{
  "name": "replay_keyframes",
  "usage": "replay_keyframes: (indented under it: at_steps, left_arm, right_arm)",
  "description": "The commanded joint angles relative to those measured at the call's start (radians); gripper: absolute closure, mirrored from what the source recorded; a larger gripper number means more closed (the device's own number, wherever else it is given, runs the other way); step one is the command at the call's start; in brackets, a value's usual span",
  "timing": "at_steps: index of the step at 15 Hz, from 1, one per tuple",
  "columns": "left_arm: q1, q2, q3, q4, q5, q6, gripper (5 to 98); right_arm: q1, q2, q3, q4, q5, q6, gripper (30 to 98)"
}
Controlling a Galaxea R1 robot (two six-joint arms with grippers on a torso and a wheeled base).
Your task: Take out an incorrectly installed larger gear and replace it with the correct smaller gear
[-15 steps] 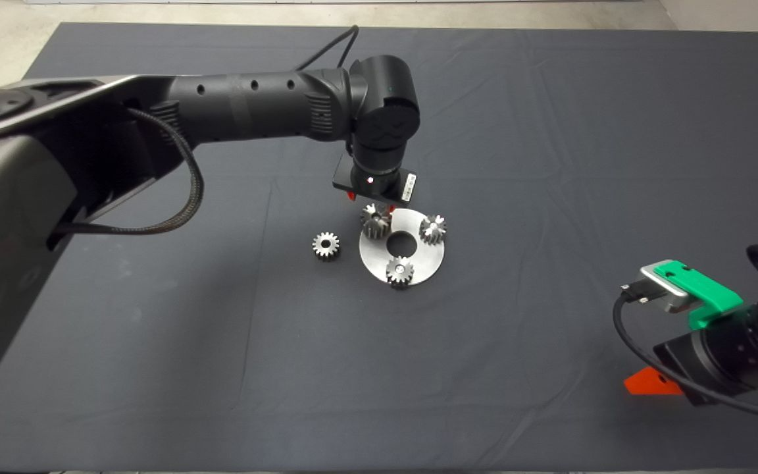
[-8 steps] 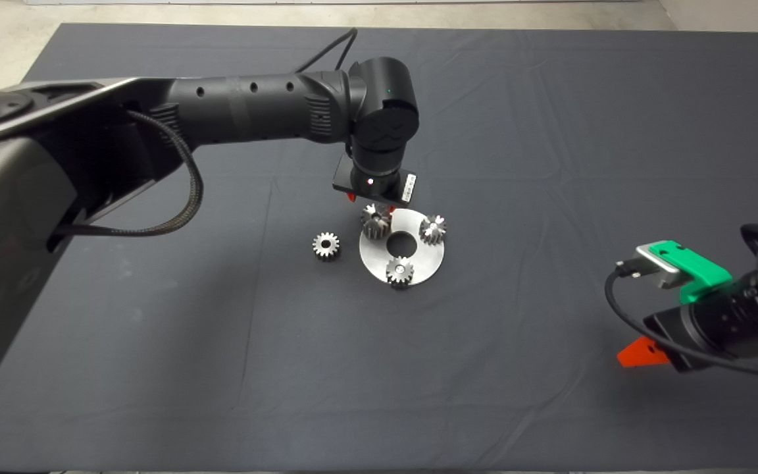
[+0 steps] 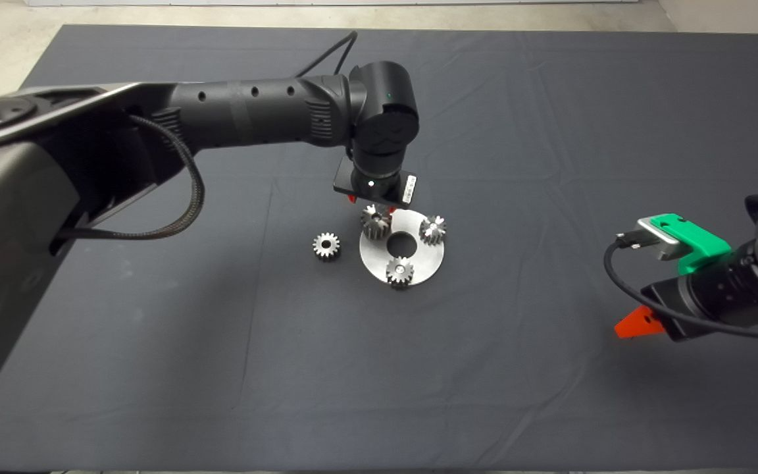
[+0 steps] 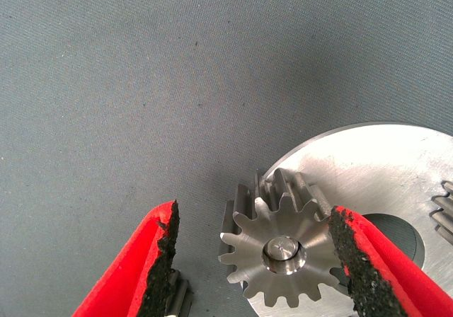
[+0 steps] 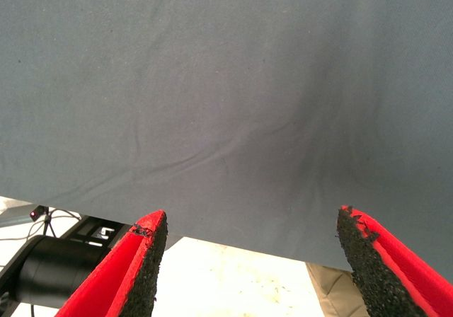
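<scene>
The left gripper grabs the larger gear by its toothed sides next, which leaves the larger gear's center hole (image 4: 284, 255) free to slide off the pin.
The larger gear (image 3: 376, 222) stands on a pin at the far left of the round silver plate (image 3: 420, 255). My left gripper (image 3: 372, 209) hangs straight above it. In the left wrist view the left gripper (image 4: 255, 218) is open, its two pads on either side of the larger gear (image 4: 279, 250) without touching it; the plate (image 4: 382, 175) lies under the gear. The smaller gear (image 3: 326, 245) lies loose on the mat just left of the plate; part of it shows beside one finger (image 4: 180, 294). My right gripper (image 3: 630, 326) is open and empty over the mat at the right.
Two more small gears (image 3: 432, 228) (image 3: 400, 270) sit on pins on the plate, which has a centre hole (image 3: 402, 244). The right wrist view shows the right gripper (image 5: 249, 218) over bare mat, with the mat's edge and floor beyond.
The right arm has lifted and shifted a little toward the far side and inward. The left arm has hardly moved above the larger gear.
</scene>
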Motion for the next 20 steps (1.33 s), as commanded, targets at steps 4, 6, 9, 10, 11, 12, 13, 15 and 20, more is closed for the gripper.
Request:
replay_keyframes:
  at_steps: [4,6,9,10,11,12,13,15,20]
  left_arm:
    - [0.129,-0.002,-0.017,-0.023,0.072,-0.012,49.1]
    - [0.148,-0.002,-0.018,-0.023,0.072,-0.014,49.1]
    - [0.171,-0.002,-0.017,-0.023,0.069,-0.015,49.1]
    - [0.178,-0.002,-0.016,-0.023,0.069,-0.017,49.1]
    - [0.193,-0.002,-0.017,-0.023,0.069,-0.025,49.1]
    - [0.208,-0.002,-0.017,-0.023,0.069,-0.026,49.1]
    - [0.220,-0.002,-0.017,-0.021,0.069,-0.028,49.1]
    - [0.248,-0.002,-0.017,-0.020,0.068,-0.029,49.1]
    - [0.285,0.000,0.025,-0.018,0.065,-0.041,49.1]
  right_arm:
    - [0.031,0.000,-0.005,0.032,-0.102,-0.009,64.9]
    - [0.031,0.002,-0.005,0.032,-0.100,-0.010,64.9]
    - [0.031,0.002,-0.005,0.032,-0.100,-0.008,64.9]
    - [0.031,0.002,-0.005,0.032,-0.098,-0.008,64.9]
    - [0.031,0.002,-0.005,0.030,-0.098,-0.008,64.9]
    - [0.031,0.002,-0.005,0.030,-0.098,-0.008,64.9]
    - [0.031,0.002,-0.005,0.030,-0.098,-0.008,64.9]
    - [0.031,0.003,-0.005,0.030,-0.097,-0.008,64.9]
    - [0.031,0.003,-0.006,0.029,-0.095,-0.008,64.9]
